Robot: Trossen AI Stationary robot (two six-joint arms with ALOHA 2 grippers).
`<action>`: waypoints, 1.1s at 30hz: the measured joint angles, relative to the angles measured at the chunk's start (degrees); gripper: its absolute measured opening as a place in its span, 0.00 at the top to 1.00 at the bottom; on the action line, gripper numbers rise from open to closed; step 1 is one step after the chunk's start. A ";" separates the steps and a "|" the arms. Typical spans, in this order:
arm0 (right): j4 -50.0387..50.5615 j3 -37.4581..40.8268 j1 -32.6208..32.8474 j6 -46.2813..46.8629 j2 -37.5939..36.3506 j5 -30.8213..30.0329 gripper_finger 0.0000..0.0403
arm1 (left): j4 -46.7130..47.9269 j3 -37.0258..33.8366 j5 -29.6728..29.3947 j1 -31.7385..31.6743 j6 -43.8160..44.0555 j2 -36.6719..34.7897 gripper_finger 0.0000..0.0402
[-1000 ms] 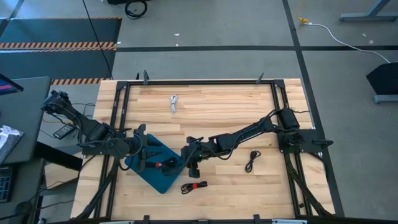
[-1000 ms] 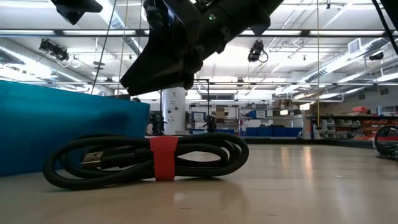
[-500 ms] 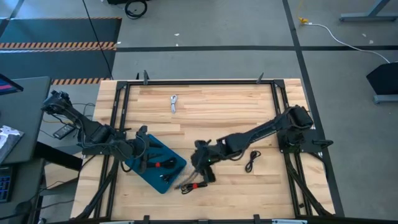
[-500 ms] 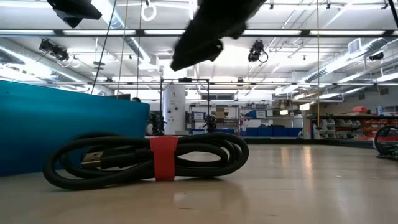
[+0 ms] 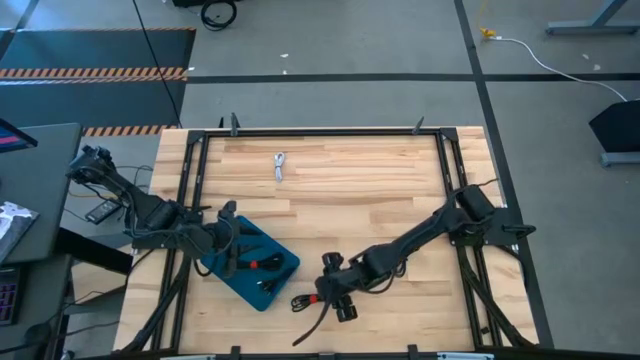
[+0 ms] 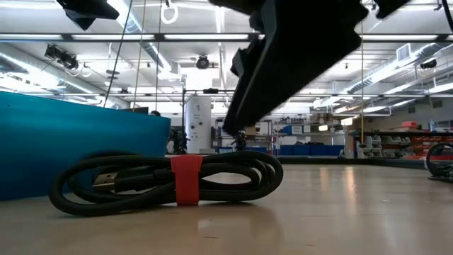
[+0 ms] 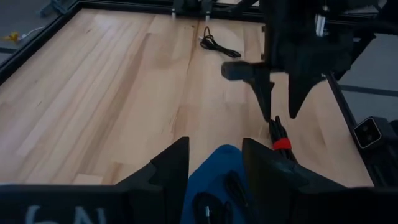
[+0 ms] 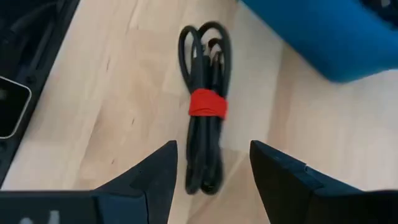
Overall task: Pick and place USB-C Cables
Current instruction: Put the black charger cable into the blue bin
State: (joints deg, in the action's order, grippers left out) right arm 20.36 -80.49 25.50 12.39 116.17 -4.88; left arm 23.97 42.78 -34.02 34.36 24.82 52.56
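Observation:
Next, the right gripper takes hold of the red-banded cable bundle by its folded end (image 8: 204,179) to put it in the blue tray (image 8: 323,40).
A black USB-C cable bundle with a red band (image 8: 208,102) lies flat on the wood near the table's near edge (image 5: 305,301) (image 6: 170,180). My right gripper (image 8: 213,186) (image 5: 326,297) hangs open just above it, fingers pointing down on either side of one end, not touching. Several black cables (image 5: 262,270) lie in the blue tray (image 5: 232,278). A white-grey cable (image 5: 279,165) rests near the far edge. Another black cable (image 7: 217,45) lies farther right. My left gripper (image 7: 214,180) (image 5: 228,250) waits open over the tray.
The blue tray's wall (image 6: 71,149) stands close beside the red-banded cable on its left. The dark frame rail (image 8: 18,74) runs along the table edge by my right gripper. Bare wood (image 5: 340,190) spreads across the table's middle and far half.
My right gripper has swung from above the tray's right corner toward the table's near edge and come down over the red-banded cable, staying open. The cable has not moved.

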 joint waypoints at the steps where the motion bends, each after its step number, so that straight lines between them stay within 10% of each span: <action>1: 0.09 0.00 0.04 0.51 0.46 0.02 0.48 | 0.00 0.00 -0.01 -0.01 0.07 0.01 0.61; 13: -1.48 -0.01 0.35 2.10 5.67 -0.83 0.51 | -0.07 0.00 0.80 0.01 1.95 0.00 0.61; 21: -0.33 0.00 0.31 2.16 4.75 -1.11 0.91 | -0.04 0.00 0.81 0.01 1.92 0.00 0.61; 33: -5.94 -0.09 -0.19 -0.65 0.41 0.39 0.91 | -0.07 0.00 0.84 0.01 1.75 0.00 0.61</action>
State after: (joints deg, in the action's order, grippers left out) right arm 14.42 -80.58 25.31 11.74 116.59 -4.49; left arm 23.90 42.78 -33.19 34.37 26.57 52.56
